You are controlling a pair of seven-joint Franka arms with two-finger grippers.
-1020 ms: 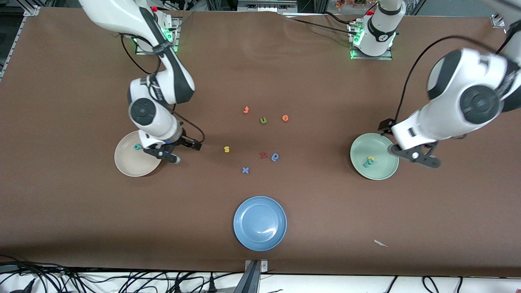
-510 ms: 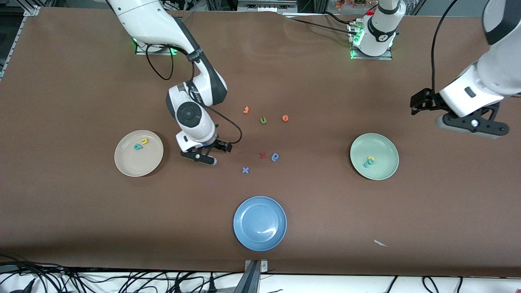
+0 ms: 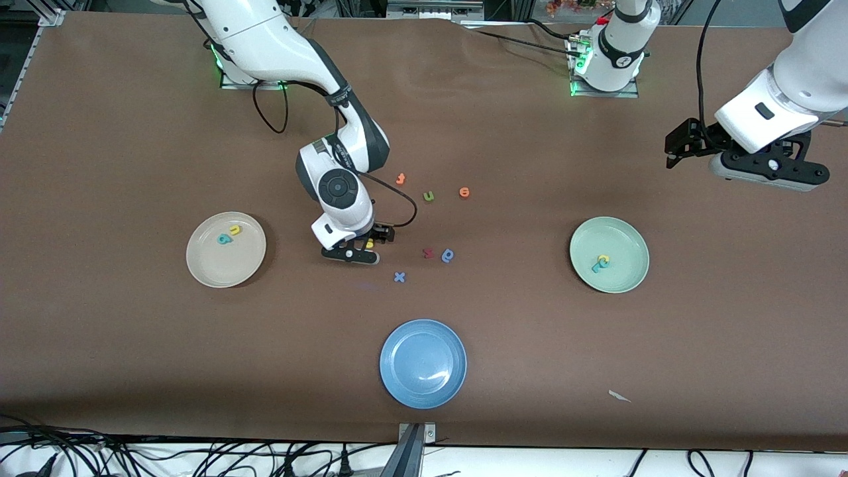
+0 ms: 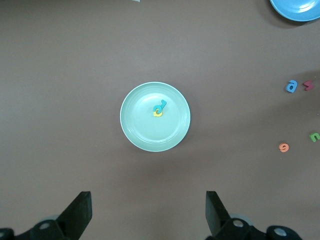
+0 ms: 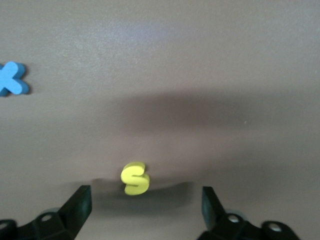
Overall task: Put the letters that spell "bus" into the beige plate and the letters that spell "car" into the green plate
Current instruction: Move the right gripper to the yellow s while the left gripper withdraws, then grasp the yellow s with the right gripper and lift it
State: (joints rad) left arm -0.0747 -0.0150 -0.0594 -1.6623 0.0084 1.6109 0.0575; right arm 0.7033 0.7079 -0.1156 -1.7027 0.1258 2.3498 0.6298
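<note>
My right gripper grabs the yellow "s" by its curved sides next, to finish "bus" in the beige plate [image 3: 205, 265].
The beige plate [image 3: 205, 265] holds a teal "b" [image 3: 224, 239] and a yellow "u" [image 3: 234, 230]. A yellow "s" [image 5: 135, 178] lies on the brown table, and my right gripper [image 5: 145, 206] stands open low over it with a finger on each side, apart from it. From the front, the right gripper [image 3: 354, 254] half covers the "s" [image 3: 370, 244]. In the green plate [image 4: 131, 131] a yellow letter and teal ones [image 4: 158, 108] lie bunched together. My left gripper [image 4: 147, 215] hangs open and empty, high above the table beside the green plate [image 3: 623, 278]; it [image 3: 762, 169] has just risen there.
Loose letters lie mid-table: an orange one [image 3: 400, 179], an olive "u" [image 3: 428, 196], an orange "e" [image 3: 464, 192], a red one [image 3: 428, 252], a blue rounded one [image 3: 448, 255] and a blue "x" [image 3: 399, 277]. A blue plate [image 3: 423, 387] sits near the front edge.
My right gripper left the beige plate, where the yellow "u" now lies, and came down over the "s". My left arm rose away from the green plate toward its end of the table.
</note>
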